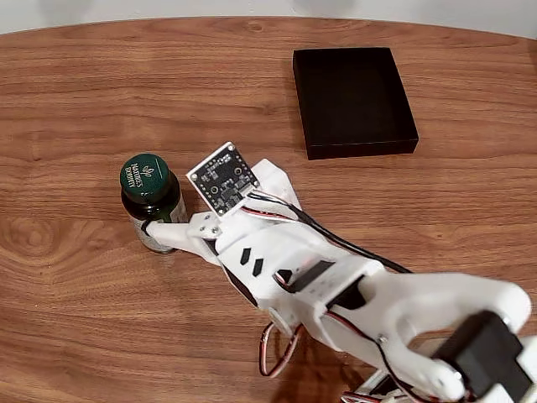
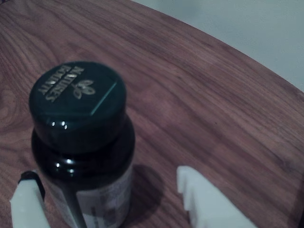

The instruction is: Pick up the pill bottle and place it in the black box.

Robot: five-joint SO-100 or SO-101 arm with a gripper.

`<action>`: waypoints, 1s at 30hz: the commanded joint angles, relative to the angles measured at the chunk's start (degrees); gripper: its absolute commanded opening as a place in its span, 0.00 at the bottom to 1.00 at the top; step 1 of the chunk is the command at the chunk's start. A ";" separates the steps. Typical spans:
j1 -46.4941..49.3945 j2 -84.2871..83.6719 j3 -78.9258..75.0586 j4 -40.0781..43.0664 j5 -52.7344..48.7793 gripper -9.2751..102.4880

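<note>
The pill bottle goes in the black box, so my gripper needs to grab its labeled body next.
The pill bottle stands upright on the wooden table at the left of the fixed view, dark green with a white-printed cap. My gripper reaches it from the right and is open around its lower body. In the wrist view the bottle sits between the white fingers of the gripper. The left fingertip is against its label, while the right one stands apart from it with a gap. The black box lies at the back right of the fixed view, well away from the bottle.
The white arm with its cables stretches from the lower right corner across the table. The table's curved far edge runs behind the bottle in the wrist view.
</note>
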 commanded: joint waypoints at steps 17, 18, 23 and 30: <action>-2.81 -18.37 -13.45 -12.83 -0.88 0.36; -2.81 -19.51 -14.15 -13.71 -1.14 0.36; -2.64 -23.82 -17.40 -16.44 -2.11 0.36; -2.20 -28.74 -21.27 -19.07 -2.99 0.36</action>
